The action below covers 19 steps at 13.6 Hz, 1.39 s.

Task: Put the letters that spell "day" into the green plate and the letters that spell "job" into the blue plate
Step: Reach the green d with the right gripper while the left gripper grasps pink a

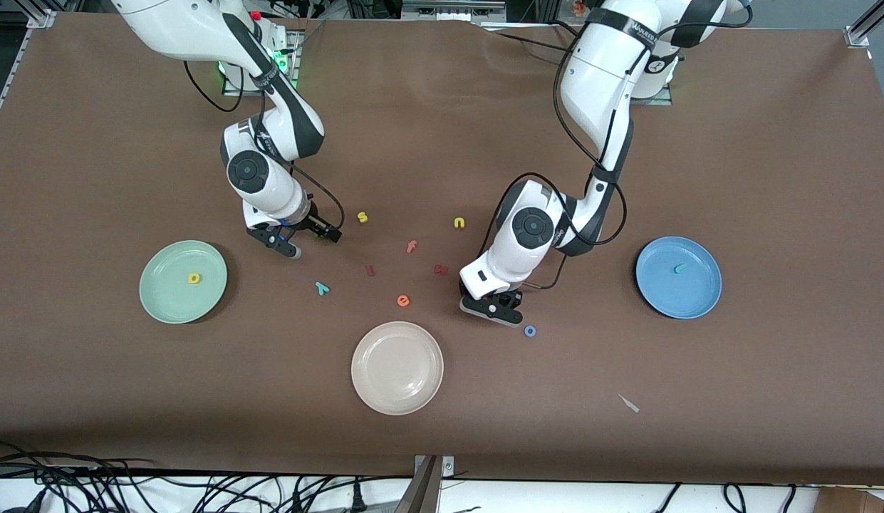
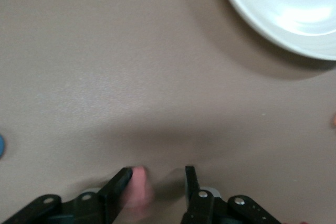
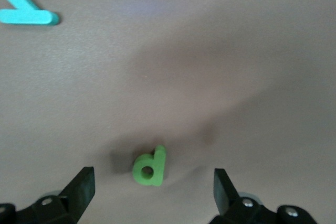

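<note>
My left gripper closes on the pink "b" next, since its fingers are low at the table on either side of the "b".
The green plate [image 1: 164,299] holds the yellow "d" [image 1: 194,278]. In the blue plate [image 1: 698,299] lies the teal "j" [image 1: 679,268]. My right gripper [image 1: 285,246] [image 3: 152,174] is low over the table, open, with the green "d" [image 3: 149,167] lying between its fingers, touching neither. The teal "y" [image 1: 322,288] [image 3: 26,11] lies close by. My left gripper [image 1: 500,311] [image 2: 157,170] is low beside the blue "o" [image 1: 530,330] [image 2: 1,145]. A pink "b" [image 2: 139,187] rests against one finger, with a gap to the other.
A cream-white plate [image 1: 397,368] [image 2: 283,9] sits nearer the front camera, mid-table. Loose letters lie between the arms: yellow "s" [image 1: 362,217], yellow "n" [image 1: 459,223], red "f" [image 1: 412,246], orange "e" [image 1: 403,301], two dark red pieces [image 1: 370,270] [image 1: 441,269]. A pale scrap [image 1: 629,403] lies apart.
</note>
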Tool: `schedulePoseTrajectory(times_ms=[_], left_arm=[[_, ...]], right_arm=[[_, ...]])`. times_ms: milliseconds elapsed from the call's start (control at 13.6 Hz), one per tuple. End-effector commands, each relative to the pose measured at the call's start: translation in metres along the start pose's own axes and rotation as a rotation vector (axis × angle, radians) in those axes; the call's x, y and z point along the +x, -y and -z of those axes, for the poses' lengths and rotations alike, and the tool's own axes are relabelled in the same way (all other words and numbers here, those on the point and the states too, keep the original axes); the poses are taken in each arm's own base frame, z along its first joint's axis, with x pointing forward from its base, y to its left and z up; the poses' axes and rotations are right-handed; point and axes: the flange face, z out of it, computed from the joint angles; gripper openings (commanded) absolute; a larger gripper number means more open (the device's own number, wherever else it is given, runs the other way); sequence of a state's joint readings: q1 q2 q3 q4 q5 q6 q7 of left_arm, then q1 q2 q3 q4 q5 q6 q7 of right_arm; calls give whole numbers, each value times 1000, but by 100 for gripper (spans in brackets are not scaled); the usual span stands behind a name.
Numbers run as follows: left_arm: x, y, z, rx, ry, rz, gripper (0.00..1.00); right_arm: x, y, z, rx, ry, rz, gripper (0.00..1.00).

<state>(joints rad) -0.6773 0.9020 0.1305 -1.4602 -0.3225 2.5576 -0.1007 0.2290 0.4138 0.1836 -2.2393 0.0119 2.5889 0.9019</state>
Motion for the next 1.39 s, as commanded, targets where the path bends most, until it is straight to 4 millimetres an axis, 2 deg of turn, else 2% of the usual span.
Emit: schedulePoseTrajectory(times_ms=[0,220,367,440,587,733,880,953,1027,1100,1173,1320], left_arm=[[-3,0,-13,2,0,1,50],[-5,1,-14,4,6,1,44],[-4,8,-13,13,6,2,33],[-2,12,-12,16,3,5,28],[-5,17,-15,23,11,9,2],[-5,22,-15,30,13,10,0],[-1,22,-5,30,9,9,0],[7,34,12,36,8,4,0],[13,47,32,36,36,-6,0],[23,73,60,27,65,2,0],[25,100,84,15,103,20,0],[14,158,126,-14,148,73,0]], right_arm=[[-5,-5,-10,-12,2,-28,99],[-11,0,-12,-16,4,-52,99],[-13,0,-12,-17,3,-78,97],[-15,2,-12,-17,3,-76,93],[-16,2,-13,-20,3,-69,87],[-14,1,-14,-26,-7,-58,75],[-10,-3,-15,-35,-17,-50,72],[-8,-5,-17,-42,-22,-44,66],[-5,-6,-17,-43,-28,-43,65],[-5,-6,-17,-44,-29,-40,65],[-5,-6,-17,-43,-30,-38,59],[-5,-6,-17,-43,-30,-40,54]])
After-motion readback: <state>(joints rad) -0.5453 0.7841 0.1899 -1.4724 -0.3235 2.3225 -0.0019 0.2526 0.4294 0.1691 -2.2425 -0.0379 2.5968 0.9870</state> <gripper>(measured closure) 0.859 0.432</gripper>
